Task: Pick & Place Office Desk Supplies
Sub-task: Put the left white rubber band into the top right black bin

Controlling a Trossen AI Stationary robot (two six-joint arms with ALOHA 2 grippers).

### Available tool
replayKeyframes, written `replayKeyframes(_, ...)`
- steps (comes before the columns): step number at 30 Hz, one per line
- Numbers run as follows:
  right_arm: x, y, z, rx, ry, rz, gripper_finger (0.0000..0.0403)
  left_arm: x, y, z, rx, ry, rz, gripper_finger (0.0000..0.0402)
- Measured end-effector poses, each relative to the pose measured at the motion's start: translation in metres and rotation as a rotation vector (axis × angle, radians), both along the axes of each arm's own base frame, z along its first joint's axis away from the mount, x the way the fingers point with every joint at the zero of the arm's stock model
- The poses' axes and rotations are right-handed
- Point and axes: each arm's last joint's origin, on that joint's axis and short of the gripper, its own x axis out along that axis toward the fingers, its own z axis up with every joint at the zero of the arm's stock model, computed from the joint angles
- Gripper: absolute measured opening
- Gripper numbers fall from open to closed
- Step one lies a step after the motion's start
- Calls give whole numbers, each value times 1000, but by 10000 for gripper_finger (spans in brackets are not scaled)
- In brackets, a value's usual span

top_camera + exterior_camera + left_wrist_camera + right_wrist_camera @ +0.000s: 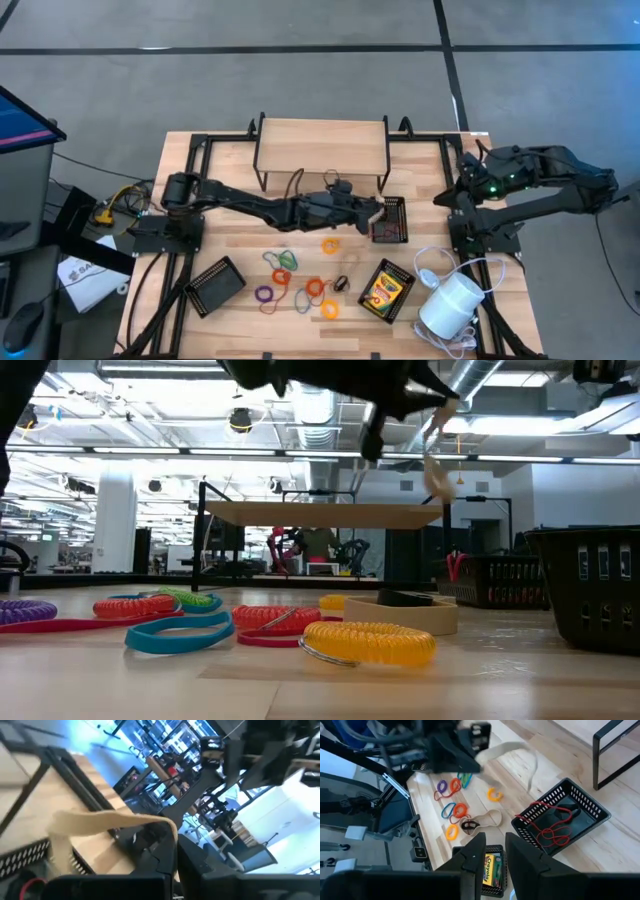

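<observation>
My left gripper should lower the tan elastic band about 6 cm and move it about 6 cm farther over the tray before it lets go, because the band still hangs well above the black tray's rim.
My left gripper (377, 211) reaches level across the table's middle and is shut on a tan elastic band (526, 755). It stands just left of a black mesh tray (397, 206) that holds red loops (551, 829). Several coloured loops (300, 280) lie on the wood nearer the front, and another tan band (489, 819) lies flat among them. A yellow-and-green crayon box (385, 290) lies in a second black tray. My right gripper (495, 851) hangs open and empty, high over the table's right edge. My left gripper pinches the tan band at one end of its loop (169, 826) between its two fingers, which point level toward the table's right. The rest of the band (436, 472) droops slack below and beyond the fingertips, clear of the table.
A wooden riser shelf (320, 135) on black legs stands at the far edge, just behind the left arm. A white cylinder with a white cord (450, 305) lies at the front right. A third black tray (215, 285) sits at the front left.
</observation>
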Motion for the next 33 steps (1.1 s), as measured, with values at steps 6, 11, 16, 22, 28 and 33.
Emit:
replayKeyframes(6,-3,0,-1,-7,9,5,72,10,4,-27,-56,19,-30,1)
replayKeyframes(11,-3,0,-1,-15,16,12,72,22,7,-28,-72,-11,-34,3)
replayKeyframes(16,-4,0,-1,-22,14,18,72,39,12,-25,-53,-36,-74,2)
replayKeyframes(22,-3,0,-1,-23,8,19,72,54,17,-29,-53,-50,-80,2)
replayKeyframes(28,-3,0,-1,-34,8,28,72,54,28,-45,-54,80,-52,3)
replayKeyframes(33,-3,0,-1,-38,8,32,72,54,32,-46,-54,96,-58,4)
